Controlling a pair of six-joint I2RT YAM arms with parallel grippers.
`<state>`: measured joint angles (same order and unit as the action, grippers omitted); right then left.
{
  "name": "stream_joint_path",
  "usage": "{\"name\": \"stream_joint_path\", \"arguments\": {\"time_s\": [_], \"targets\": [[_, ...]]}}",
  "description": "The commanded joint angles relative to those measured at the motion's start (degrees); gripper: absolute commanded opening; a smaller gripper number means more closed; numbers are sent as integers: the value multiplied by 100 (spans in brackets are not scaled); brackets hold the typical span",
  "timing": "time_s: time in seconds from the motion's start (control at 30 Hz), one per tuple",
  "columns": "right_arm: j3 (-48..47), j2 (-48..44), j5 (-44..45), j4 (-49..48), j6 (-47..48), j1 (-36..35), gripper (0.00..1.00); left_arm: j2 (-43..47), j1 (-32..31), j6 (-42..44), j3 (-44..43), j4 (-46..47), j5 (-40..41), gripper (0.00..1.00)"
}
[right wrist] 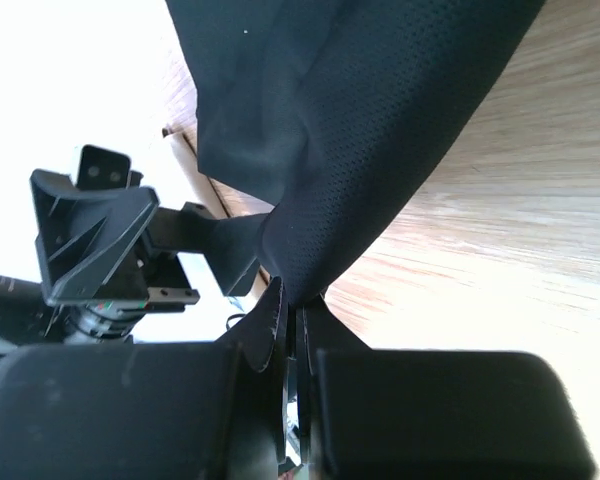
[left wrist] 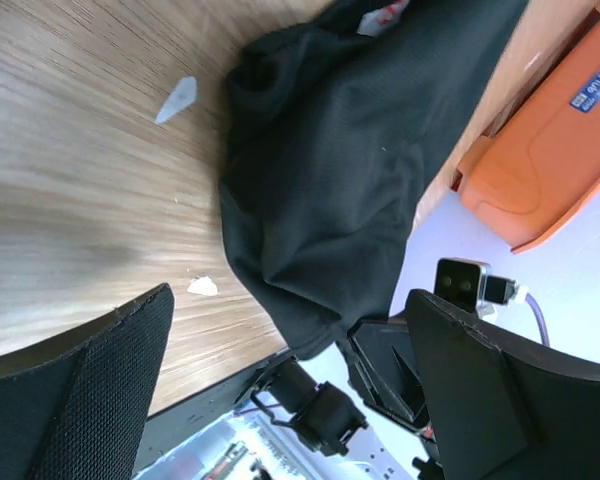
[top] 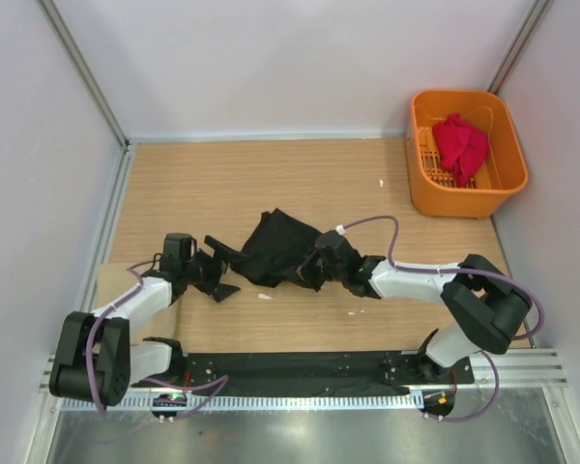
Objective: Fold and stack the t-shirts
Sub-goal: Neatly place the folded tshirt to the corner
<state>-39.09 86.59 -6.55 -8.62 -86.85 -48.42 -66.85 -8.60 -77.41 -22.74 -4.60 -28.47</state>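
My left gripper should next grab the black t-shirt (top: 275,249) by its edge facing the folded beige t-shirt, so that the cloth trails behind for stacking there.
The black t-shirt (top: 275,249) lies crumpled in the middle of the wooden table, between my two grippers. My right gripper (top: 310,270) is at its right edge, shut on a pinched fold of the black cloth (right wrist: 360,130), which rises from the right gripper's (right wrist: 300,303) fingertips. My left gripper (top: 218,273) sits at the shirt's left edge. In the left wrist view the left gripper (left wrist: 290,385) is wide open with nothing between the fingers, and the black shirt (left wrist: 330,170) lies just ahead. The red t-shirt (top: 461,145) is bunched inside the orange basket (top: 469,203).
The orange basket stands at the back right against the wall. A folded beige t-shirt (top: 111,282) lies under the left arm at the table's left edge. Small white scraps (top: 266,297) dot the wood. Walls close in the left, back and right sides.
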Motion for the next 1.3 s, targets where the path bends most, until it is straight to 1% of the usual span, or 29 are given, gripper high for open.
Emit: {"name": "stream_joint_path", "arguments": {"time_s": [0.0, 0.13, 0.27, 0.4, 0.7, 0.83, 0.9, 1.0, 1.03, 1.1, 1.2, 1.23, 1.27], "targets": [[-222, -177, -171, 10, -78, 87, 2, -310, -89, -345, -99, 434, -229, 99], [-274, -195, -268, -60, -174, 193, 2, -452, -264, -582, -38, 434, -90, 99], [-345, -230, -391, -113, -297, 289, 2, -671, -361, -916, 42, 1109, -106, 99], [-485, -230, -505, -113, -394, 342, 2, -1267, -484, -1223, -81, 1706, -185, 99], [-582, -195, -681, -236, -570, 509, 1, -1603, -520, -1567, -46, 2217, 8, 99], [-547, -186, -778, -350, -693, 553, 2, -1910, -529, -1672, -134, 2367, -45, 97], [-538, -168, -795, -447, -798, 571, 1, -1990, -529, -1821, -47, 2498, 8, 96], [-608, -142, -831, -439, -816, 606, 1, -1999, -537, -2032, 111, 2745, 157, 91], [-626, -133, -839, -439, -825, 615, 2, -1990, -537, -2041, 121, 2763, 192, 86], [-617, -116, -866, -491, -895, 615, 2, -1938, -537, -2050, 147, 2772, 280, 84], [-573, -116, -901, -553, -983, 624, 1, -1902, -537, -2042, 104, 2807, 403, 75], [-556, -98, -918, -553, -1009, 624, 2, -1893, -537, -2015, 95, 2815, 421, 66], [-547, -107, -927, -579, -1018, 624, 1, -1884, -537, -1989, 77, 2824, 499, 61]]}}
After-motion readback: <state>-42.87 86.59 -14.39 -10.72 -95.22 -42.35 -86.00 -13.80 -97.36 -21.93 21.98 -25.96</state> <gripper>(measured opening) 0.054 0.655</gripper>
